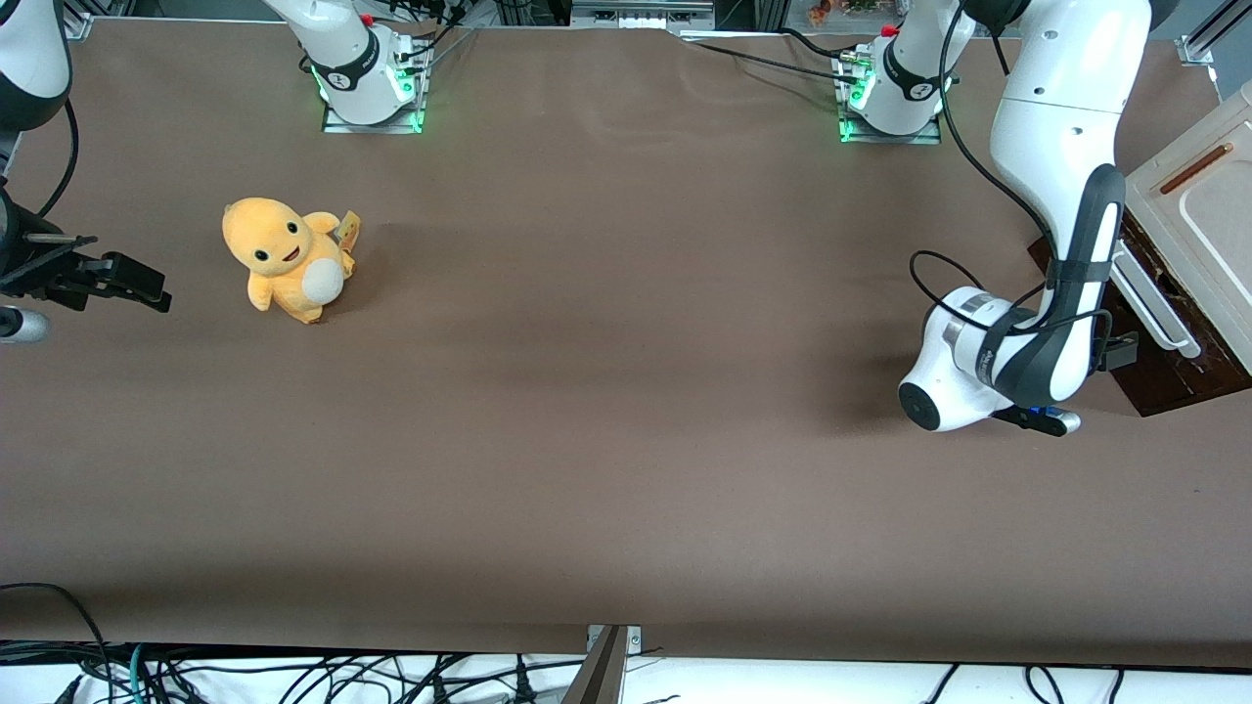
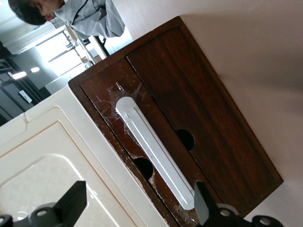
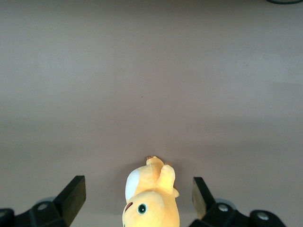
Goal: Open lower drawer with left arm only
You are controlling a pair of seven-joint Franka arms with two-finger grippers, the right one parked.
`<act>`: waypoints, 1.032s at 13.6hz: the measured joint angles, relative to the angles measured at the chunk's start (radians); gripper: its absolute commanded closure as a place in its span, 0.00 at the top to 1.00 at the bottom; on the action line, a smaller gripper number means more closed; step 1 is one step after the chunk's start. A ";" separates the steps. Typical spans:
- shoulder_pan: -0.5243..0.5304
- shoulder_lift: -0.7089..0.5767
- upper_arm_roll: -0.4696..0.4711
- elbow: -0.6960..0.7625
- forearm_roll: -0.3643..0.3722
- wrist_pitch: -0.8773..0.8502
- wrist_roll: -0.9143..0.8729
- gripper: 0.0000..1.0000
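Observation:
My left gripper should next grab the white bar handle along its long grip bar (image 2: 154, 151), to open the upper drawer (image 2: 118, 109).
The lower drawer (image 1: 1174, 376) is a dark-brown wooden front at the working arm's end of the table, under a cream-white cabinet top (image 1: 1208, 196). A long white bar handle (image 1: 1154, 303) runs across it. The left arm (image 1: 1066, 244) bends down in front of the drawer, and its black gripper (image 1: 1123, 350) sits close to the handle, mostly hidden by the wrist. In the left wrist view the drawer front (image 2: 213, 123) and handle (image 2: 154, 149) fill the picture. The gripper (image 2: 139, 203) is open wide, with one fingertip (image 2: 202, 201) near the handle's end, and nothing is held.
A yellow plush toy (image 1: 289, 259) stands on the brown table (image 1: 626, 411) toward the parked arm's end. The cream cabinet top (image 2: 57, 156) has a recessed tray shape. Two round holes (image 2: 185, 139) flank the handle. Cables hang along the table's near edge.

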 measured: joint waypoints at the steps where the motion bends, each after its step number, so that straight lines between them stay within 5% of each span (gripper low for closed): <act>1: 0.000 0.005 0.007 0.000 0.000 -0.001 -0.010 1.00; 14: 0.050 0.076 0.045 0.002 0.067 0.000 -0.177 1.00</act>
